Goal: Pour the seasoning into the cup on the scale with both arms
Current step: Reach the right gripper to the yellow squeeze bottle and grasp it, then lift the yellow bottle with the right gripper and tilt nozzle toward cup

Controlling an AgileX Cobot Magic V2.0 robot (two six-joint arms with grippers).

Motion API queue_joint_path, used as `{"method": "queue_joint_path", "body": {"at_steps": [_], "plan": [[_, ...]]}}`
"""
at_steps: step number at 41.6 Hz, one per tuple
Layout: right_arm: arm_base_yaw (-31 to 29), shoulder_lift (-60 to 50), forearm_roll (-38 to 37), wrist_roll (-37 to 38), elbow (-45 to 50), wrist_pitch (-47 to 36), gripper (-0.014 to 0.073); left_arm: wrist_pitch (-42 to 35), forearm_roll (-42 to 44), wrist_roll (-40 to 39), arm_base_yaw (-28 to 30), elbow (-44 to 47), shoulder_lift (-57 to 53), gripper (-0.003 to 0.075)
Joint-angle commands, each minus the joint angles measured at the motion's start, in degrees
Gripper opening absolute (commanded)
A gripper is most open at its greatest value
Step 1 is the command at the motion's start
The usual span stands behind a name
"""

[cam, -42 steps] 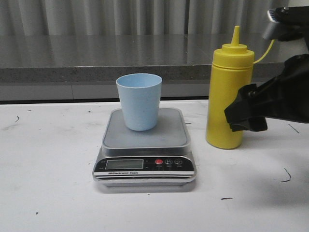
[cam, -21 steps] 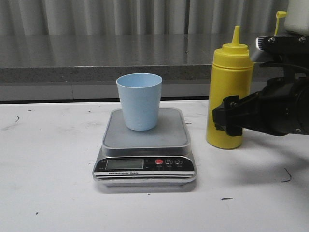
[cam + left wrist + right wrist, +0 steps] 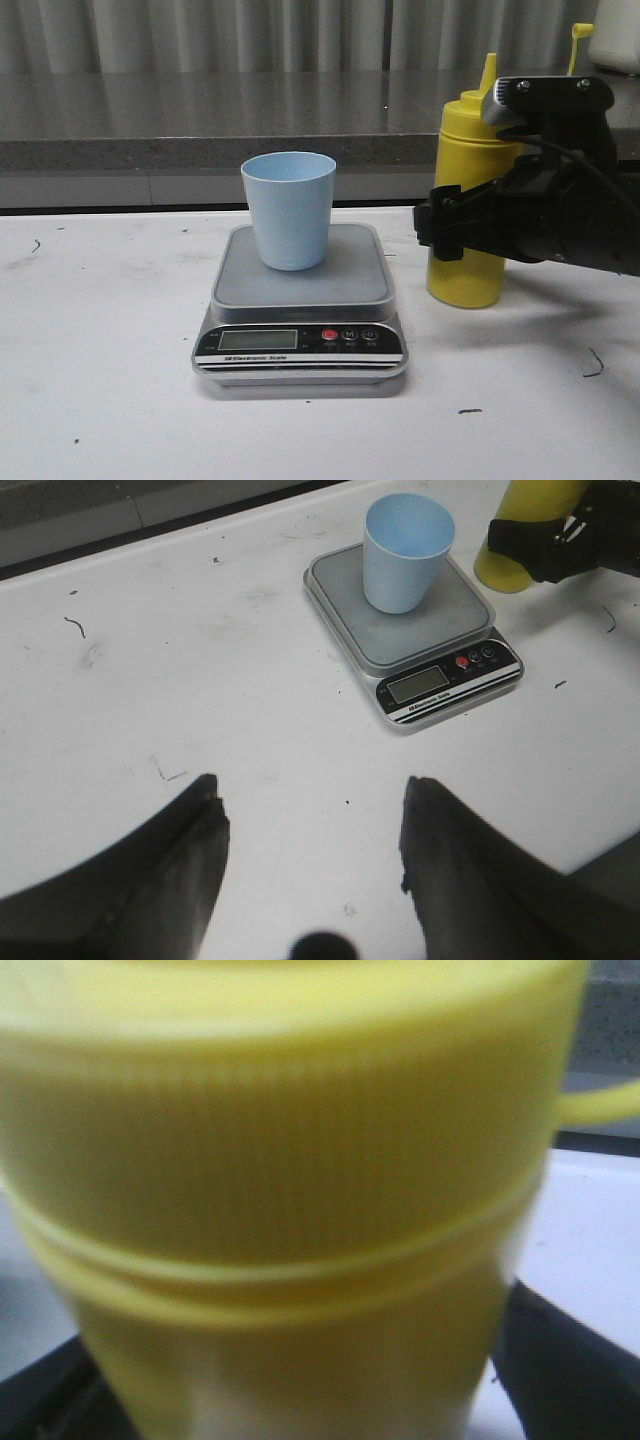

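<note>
My fingers reach around the yellow bottle's body [image 3: 450, 170], well above the white table, and closing would catch the bottle, so my right gripper closes on it next.
The yellow seasoning bottle [image 3: 466, 278] stands upright on the table, right of the scale [image 3: 300, 292]. The light blue cup [image 3: 289, 210] stands on the scale's platform. My right gripper [image 3: 441, 229] reaches from the right at the bottle's mid height, its jaws open on either side of the body. In the right wrist view the bottle [image 3: 300, 1210] fills the picture between the black fingers [image 3: 565, 1370], with a sliver of table showing beside one finger. My left gripper [image 3: 312, 820] is open and empty above bare table, well short of the scale [image 3: 440, 630] and cup [image 3: 405, 550].
A dark grey counter ledge [image 3: 200, 120] runs behind the table, with a curtain behind it. The bottle's cap strap [image 3: 578, 40] sticks up behind my right arm. The white table [image 3: 100, 380] bears a few small dark marks.
My right gripper has moved left, from beside the bottle to around its body. The bottle, cup and scale have not moved.
</note>
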Motion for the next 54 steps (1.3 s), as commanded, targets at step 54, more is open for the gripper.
{"method": "queue_joint_path", "body": {"at_steps": [54], "plan": [[-0.08, -26.24, -11.91, -24.72, -39.02, 84.69, 0.0362, -3.93, -0.11, -0.45, -0.02, -1.31, 0.16, 0.0388]]}}
